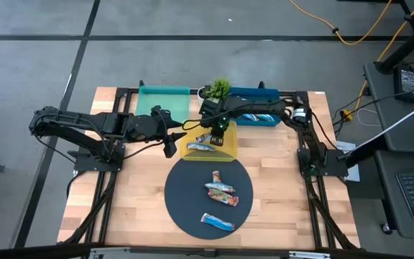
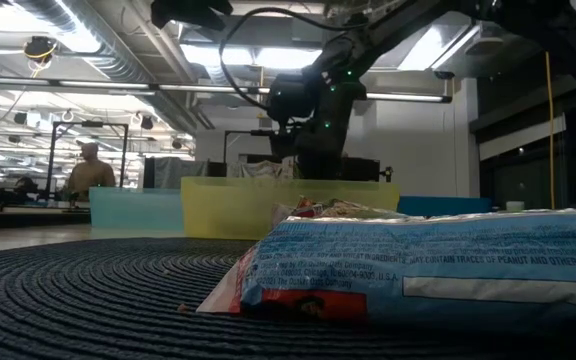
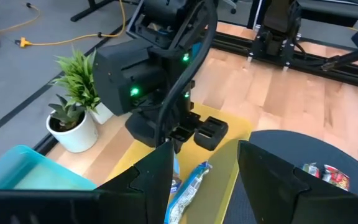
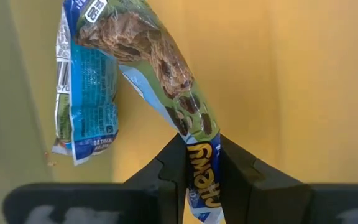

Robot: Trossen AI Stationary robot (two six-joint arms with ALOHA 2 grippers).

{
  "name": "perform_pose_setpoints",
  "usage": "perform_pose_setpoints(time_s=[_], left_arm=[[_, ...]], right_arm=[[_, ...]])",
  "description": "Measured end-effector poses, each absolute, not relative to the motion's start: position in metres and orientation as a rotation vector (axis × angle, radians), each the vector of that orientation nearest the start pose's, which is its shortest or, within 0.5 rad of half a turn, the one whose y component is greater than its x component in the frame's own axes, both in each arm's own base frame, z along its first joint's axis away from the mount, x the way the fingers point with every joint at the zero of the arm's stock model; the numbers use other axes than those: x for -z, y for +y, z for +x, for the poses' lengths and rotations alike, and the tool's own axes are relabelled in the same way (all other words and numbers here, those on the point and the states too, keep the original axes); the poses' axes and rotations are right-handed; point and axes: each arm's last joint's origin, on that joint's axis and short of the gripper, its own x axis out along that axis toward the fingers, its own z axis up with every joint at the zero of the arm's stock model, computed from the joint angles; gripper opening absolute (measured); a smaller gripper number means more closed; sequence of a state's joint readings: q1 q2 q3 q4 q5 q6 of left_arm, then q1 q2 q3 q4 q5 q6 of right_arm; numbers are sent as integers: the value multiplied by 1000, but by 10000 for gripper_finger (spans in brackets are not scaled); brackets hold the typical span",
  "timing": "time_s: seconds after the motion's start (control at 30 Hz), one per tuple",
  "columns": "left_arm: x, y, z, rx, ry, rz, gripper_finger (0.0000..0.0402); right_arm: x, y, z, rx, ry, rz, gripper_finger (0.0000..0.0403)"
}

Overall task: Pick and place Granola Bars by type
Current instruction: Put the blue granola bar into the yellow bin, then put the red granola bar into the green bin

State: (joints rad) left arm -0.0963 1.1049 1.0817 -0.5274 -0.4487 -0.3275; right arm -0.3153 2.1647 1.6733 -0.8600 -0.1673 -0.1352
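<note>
I need to release the Chewy bar from my right gripper now, because the bar hangs low over the bottom of the yellow tray, inside the tray's rim and next to another bar.
My right gripper (image 1: 220, 135) points down into the yellow tray (image 1: 230, 150) and is shut on a granola bar (image 4: 166, 68) with a blue-green "Chewy" wrapper. A second bar (image 4: 86, 87) lies flat on the tray floor beside it. Four more bars (image 1: 219, 188) lie on the dark round mat (image 1: 182, 198); one of them (image 2: 418, 265) fills the low view's foreground. My left gripper (image 3: 207, 168) hovers open at the yellow tray's left side with nothing between its fingers. My right gripper pinches one end of the Chewy bar (image 4: 201, 163) between its two fingers (image 4: 173, 171), which come from above and lie across the bar. The bar hangs below them, slanting toward the tray floor. Whether its lower end touches the tray I cannot tell.
A teal tray (image 1: 164, 101) and a blue tray (image 1: 254, 115) stand at the table's far edge, with two small potted plants (image 1: 218, 89) between them. Bare wood lies on either side of the mat.
</note>
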Motion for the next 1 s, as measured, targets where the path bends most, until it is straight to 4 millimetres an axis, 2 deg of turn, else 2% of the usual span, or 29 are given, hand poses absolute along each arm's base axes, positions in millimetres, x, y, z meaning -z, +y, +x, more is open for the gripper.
perform_pose_setpoints(time_s=[0.33,0.73,0.87,1.0], left_arm=[[-345,-9,228,-427,470,-167,171],[-345,-9,228,-428,469,-170,171],[-345,-9,228,-438,460,-211,171],[-344,-10,228,-437,458,-236,171]], right_arm=[[-166,-130,414,36,1309,206,78],[-167,-131,413,73,1317,177,181],[-177,-131,409,111,1319,140,190],[-197,-130,404,141,1289,113,190]])
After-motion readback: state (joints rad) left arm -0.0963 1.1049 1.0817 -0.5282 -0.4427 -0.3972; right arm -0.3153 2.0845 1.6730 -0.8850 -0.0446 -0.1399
